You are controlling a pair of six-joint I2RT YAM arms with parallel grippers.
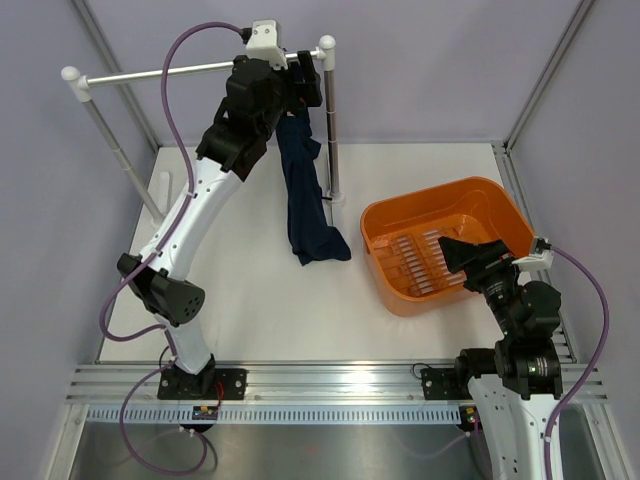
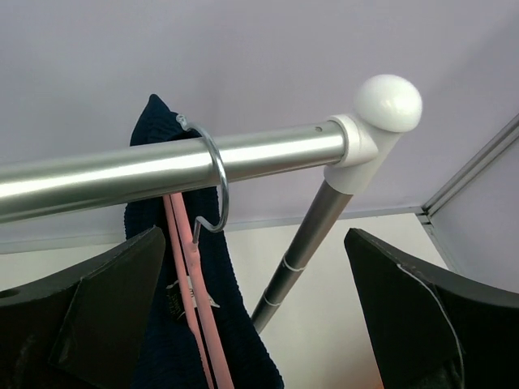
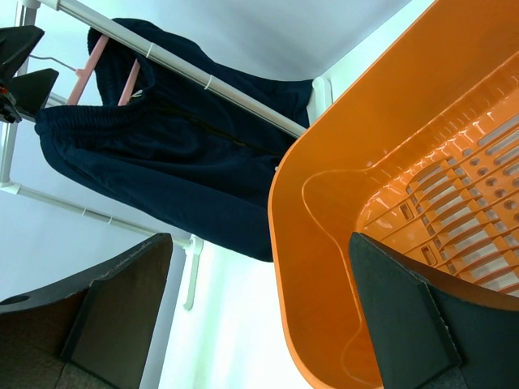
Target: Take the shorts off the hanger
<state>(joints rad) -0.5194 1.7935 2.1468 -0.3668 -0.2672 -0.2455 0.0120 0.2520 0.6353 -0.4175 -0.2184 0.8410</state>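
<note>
I need to grab the pink hanger (image 2: 195, 300) by its bar (image 2: 191, 253) next with my left gripper, beside the base of the silver hook. The shorts will then stay free to be removed.
The dark navy shorts (image 1: 305, 200) hang from the pink hanger (image 2: 195, 300), and their lower end hangs straight down. The hanger's silver hook (image 2: 219, 174) sits over the silver rail (image 2: 162, 166). My left gripper (image 2: 253, 267) is open, up at the rail's right end. The hanger and shorts (image 2: 231, 316) are just inside its left finger (image 2: 122, 284). In the top view the hanger is hidden behind the left gripper (image 1: 300, 85). My right gripper (image 1: 462, 255) is open and empty over the orange tub. The shorts (image 3: 162, 162) and hanger (image 3: 89, 61) also show in the right wrist view.
The orange tub (image 1: 390, 220) stands at the right of the table, its rim (image 3: 292, 243) close below the right gripper (image 3: 259, 267). The rail (image 1: 160, 72) rests on two posts; the right post (image 1: 330, 130) with its white cap (image 2: 389, 101) stands beside the shorts.
</note>
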